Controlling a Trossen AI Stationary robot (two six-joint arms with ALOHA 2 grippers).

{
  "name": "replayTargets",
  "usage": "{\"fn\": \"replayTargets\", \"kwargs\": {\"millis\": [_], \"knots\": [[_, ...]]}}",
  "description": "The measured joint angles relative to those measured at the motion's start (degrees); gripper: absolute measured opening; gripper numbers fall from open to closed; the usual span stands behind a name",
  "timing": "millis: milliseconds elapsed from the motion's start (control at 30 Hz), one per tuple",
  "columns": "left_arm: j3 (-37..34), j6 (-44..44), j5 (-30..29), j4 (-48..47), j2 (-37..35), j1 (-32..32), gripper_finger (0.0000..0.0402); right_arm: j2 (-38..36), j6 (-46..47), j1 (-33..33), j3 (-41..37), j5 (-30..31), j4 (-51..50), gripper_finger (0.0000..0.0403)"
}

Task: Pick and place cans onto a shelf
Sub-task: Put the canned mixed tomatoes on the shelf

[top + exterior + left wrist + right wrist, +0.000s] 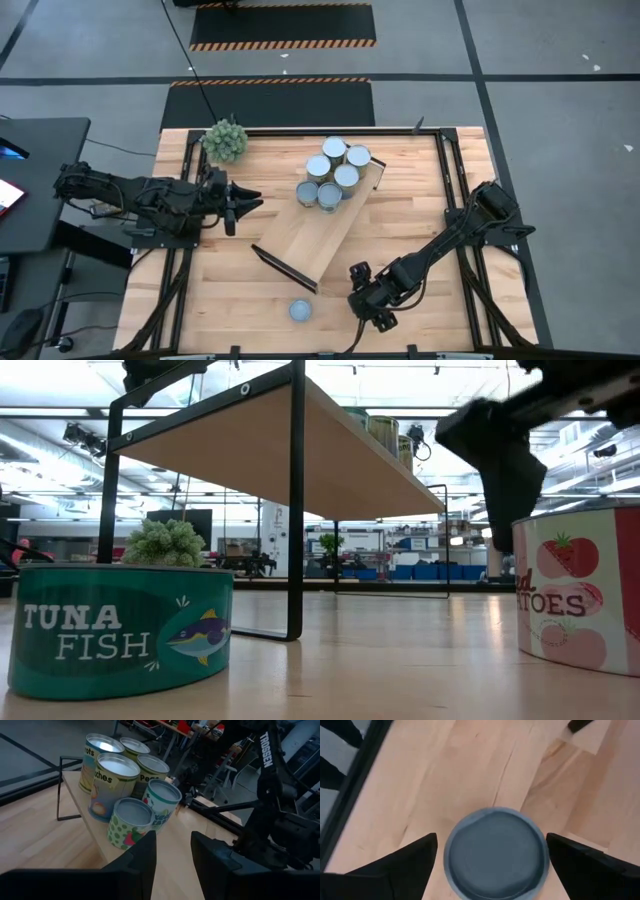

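Observation:
I should next grab the tomato can by its round sides with my right gripper, to put it onto the shelf (310,235) with the others.
The shelf (310,235) is a light-wood board on thin dark legs, lying slantwise mid-table; the low view shows its underside (260,450). Several cans (329,175) stand upright in a cluster on its far end, and they also show in the left wrist view (131,817). A teal tuna can (300,311) (120,630) stands on the table near the front edge. My right gripper (375,310) is open above a tomato can (580,595), one finger on each side of its grey top (494,852) with gaps showing. My left gripper (248,199) (172,855) is open and empty, left of the shelf.
A green bushy plant (224,140) stands at the table's far left. Dark frame rails (452,200) run along the table's sides. The tuna can stands between the shelf's near end and the front edge.

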Motion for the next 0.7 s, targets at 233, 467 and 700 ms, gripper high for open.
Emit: {"fn": "replayTargets", "kwargs": {"millis": [233, 467, 700], "knots": [[0.0, 0.0, 0.0, -0.3, 0.0, 0.0, 0.0128, 0.0, 0.2, -0.5, -2.5, 1.8, 0.9, 0.0356], [0.0, 0.1, 0.0, -0.3, 0.0, 0.0, 0.0128, -0.2, 1.6, -1.8, -4.2, 1.1, 2.7, 0.0292], [0.0, -0.6, 0.0, -0.2, 0.0, 0.0, 0.0128, -4.5, 5.8, -3.6, 0.8, 1.4, -8.5, 0.0292]]}}
